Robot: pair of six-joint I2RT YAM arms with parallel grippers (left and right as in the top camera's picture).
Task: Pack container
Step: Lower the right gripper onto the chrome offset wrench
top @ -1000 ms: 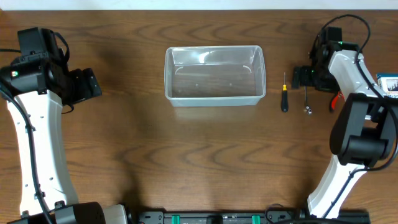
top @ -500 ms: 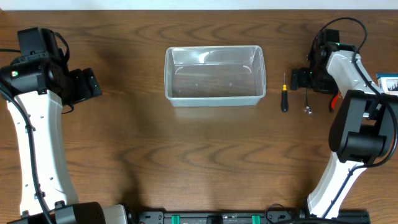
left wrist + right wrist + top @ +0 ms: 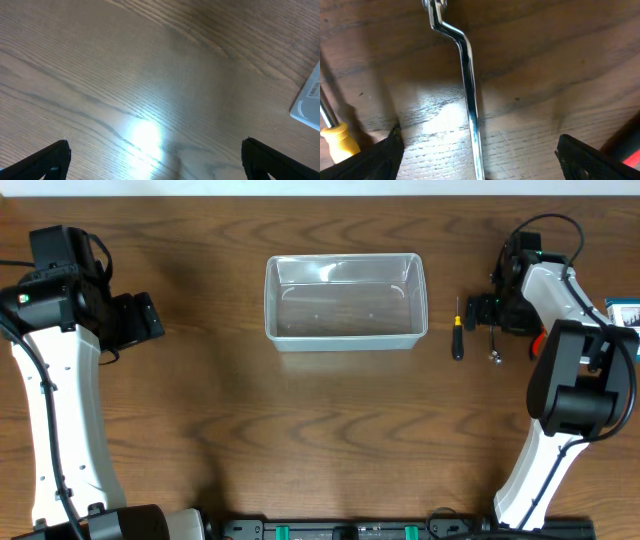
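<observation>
The wrench's handle (image 3: 474,134) runs mid-gap between my right gripper's open fingers, the screwdriver outside. It is time to close now, as that would catch the wrench.
The clear plastic container (image 3: 345,301) stands empty at the table's back middle; its corner shows in the left wrist view (image 3: 309,100). A chrome wrench (image 3: 493,340) lies right of it, and a screwdriver (image 3: 457,330) with a black and yellow handle lies between them. My right gripper (image 3: 490,311) is open and low over the wrench's upper end. In the right wrist view the wrench (image 3: 467,75) lies on the wood between the open fingers (image 3: 479,160), with the screwdriver (image 3: 335,132) at the left. My left gripper (image 3: 140,317) is open and empty over bare wood (image 3: 155,160) at the far left.
A red-handled tool (image 3: 541,340) lies partly hidden under the right arm, its red edge in the right wrist view (image 3: 630,155). A small blue-and-white box (image 3: 624,313) sits at the right edge.
My right gripper has shifted a little left and down, closer over the wrench. The left arm has not moved.
</observation>
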